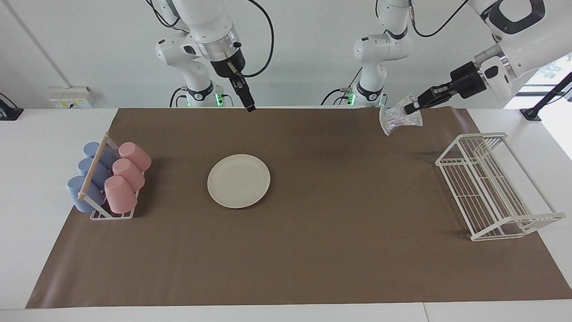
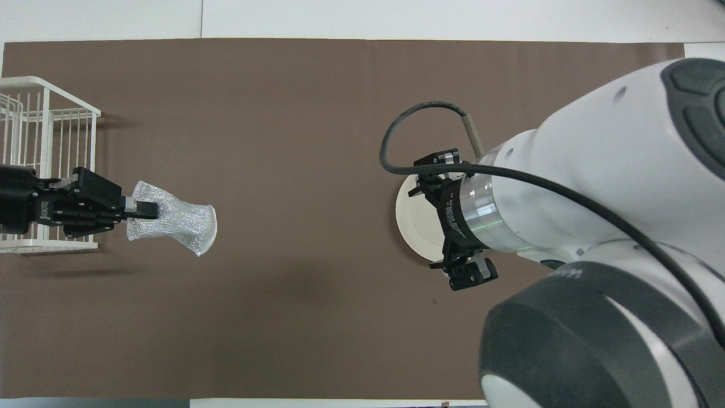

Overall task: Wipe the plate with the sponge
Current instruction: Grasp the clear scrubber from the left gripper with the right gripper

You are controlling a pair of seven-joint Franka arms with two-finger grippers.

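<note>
The silvery mesh sponge has to wipe the plate [image 2: 415, 220], so the robot's right gripper needs to grab the sponge by its narrow middle.
The cream-white plate [image 1: 238, 180] lies flat on the brown mat, toward the right arm's end of the table. In the overhead view my right arm covers most of the plate [image 2: 415, 220]. My right gripper [image 1: 248, 105] hangs open and empty high over the plate, pointing down. The silvery mesh sponge [image 1: 399, 118] is up in the air, pinched at one end by my shut left gripper [image 1: 411, 108]. From overhead, the left gripper [image 2: 143, 209] and the sponge [image 2: 177, 222] are over bare mat between the wire rack and the plate.
A white wire rack [image 1: 491, 188] stands at the left arm's end of the mat. A small rack of pink and blue cups [image 1: 109, 181] lies at the right arm's end, beside the plate. The brown mat [image 1: 313, 250] covers most of the table.
</note>
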